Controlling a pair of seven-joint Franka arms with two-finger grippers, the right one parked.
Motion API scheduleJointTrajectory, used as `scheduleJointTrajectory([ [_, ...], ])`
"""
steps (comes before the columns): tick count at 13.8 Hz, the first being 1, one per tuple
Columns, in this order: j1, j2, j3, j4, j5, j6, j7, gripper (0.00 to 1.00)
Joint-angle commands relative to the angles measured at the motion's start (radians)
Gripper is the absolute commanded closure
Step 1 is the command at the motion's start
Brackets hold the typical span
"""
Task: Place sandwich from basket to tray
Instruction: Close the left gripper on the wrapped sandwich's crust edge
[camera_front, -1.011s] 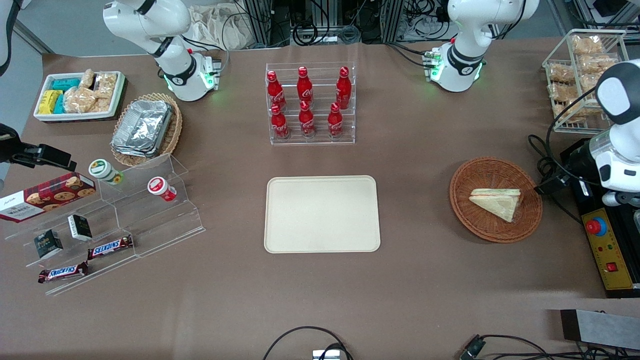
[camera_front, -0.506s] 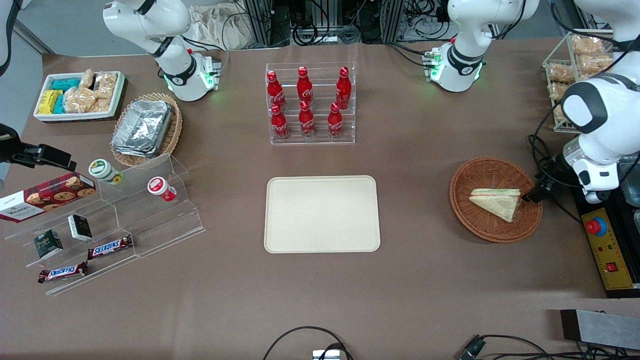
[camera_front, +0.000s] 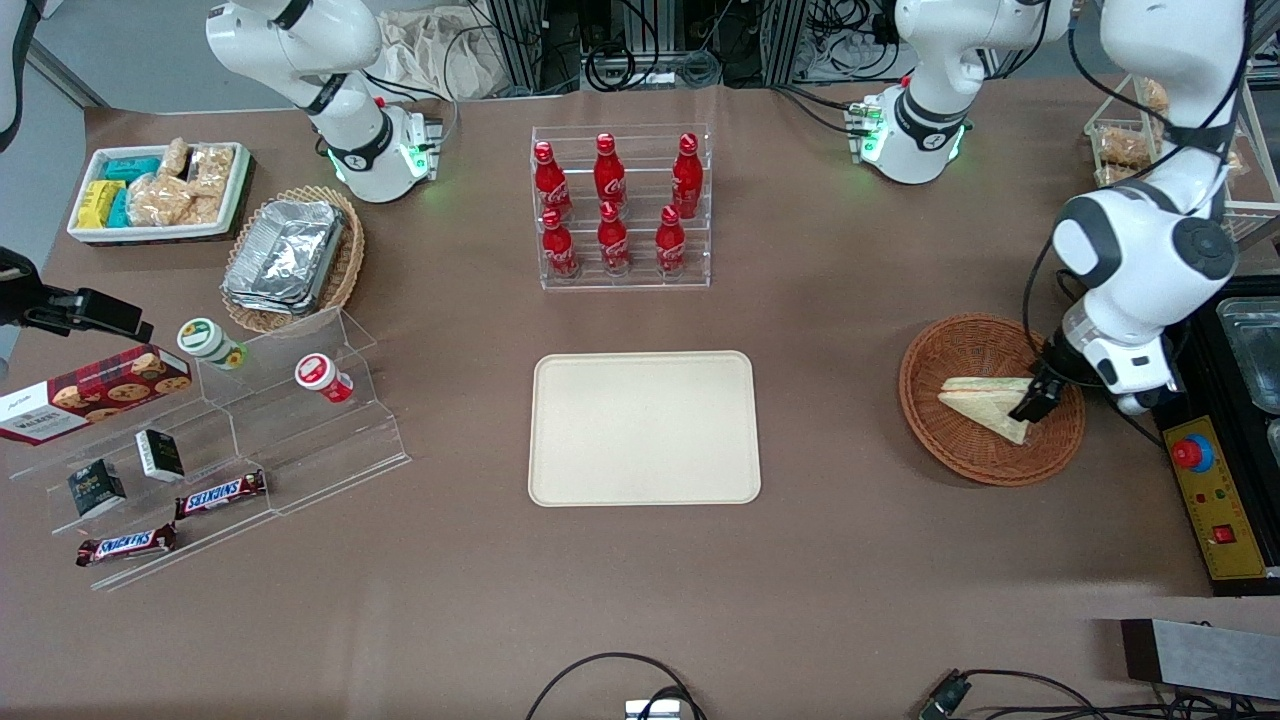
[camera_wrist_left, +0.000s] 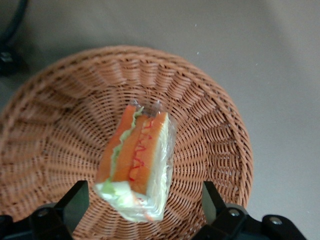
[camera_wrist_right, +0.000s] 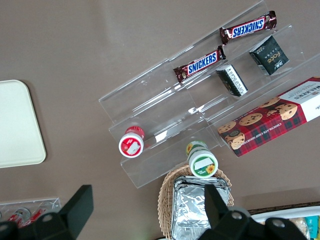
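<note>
Next, my left gripper needs to grab the wrapped sandwich by its lettuce end (camera_wrist_left: 126, 196). Then I need to place the sandwich from the basket onto the cream tray.
A triangular sandwich (camera_front: 985, 405) in clear wrap lies in the round brown wicker basket (camera_front: 950, 350), toward the working arm's end of the table. My left gripper (camera_front: 1030, 405) hangs just above the basket, over the sandwich's wide end. In the left wrist view the sandwich (camera_wrist_left: 137, 160) shows orange and green filling on the woven basket bottom (camera_wrist_left: 210, 130). The gripper (camera_wrist_left: 144, 200) is open, its black fingers (camera_wrist_left: 75, 205) spread wide on either side of the sandwich and not touching it. The cream tray (camera_front: 644, 427) lies bare at mid-table.
A clear rack of red bottles (camera_front: 620, 210) stands farther from the front camera than the tray. A control box with a red button (camera_front: 1215, 500) and cables (camera_front: 1075, 300) lie beside the basket. An acrylic snack stand (camera_front: 230, 440) sits toward the parked arm's end.
The left arm has swung in from the table's edge. Its gripper has moved from beside the basket's rim to above the sandwich. The sandwich has not moved.
</note>
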Motion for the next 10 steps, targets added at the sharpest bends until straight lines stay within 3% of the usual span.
scheduleJointTrajectory([
  [1, -0.021, 0.034, 0.007, -0.01, -0.013, 0.06, -0.034, 0.0],
  [8, -0.026, 0.08, 0.007, -0.011, -0.011, 0.114, -0.033, 0.0],
  [9, -0.026, 0.083, 0.007, -0.01, -0.011, 0.114, -0.033, 0.04],
  [10, -0.026, 0.085, 0.004, -0.01, -0.011, 0.114, -0.031, 0.21],
])
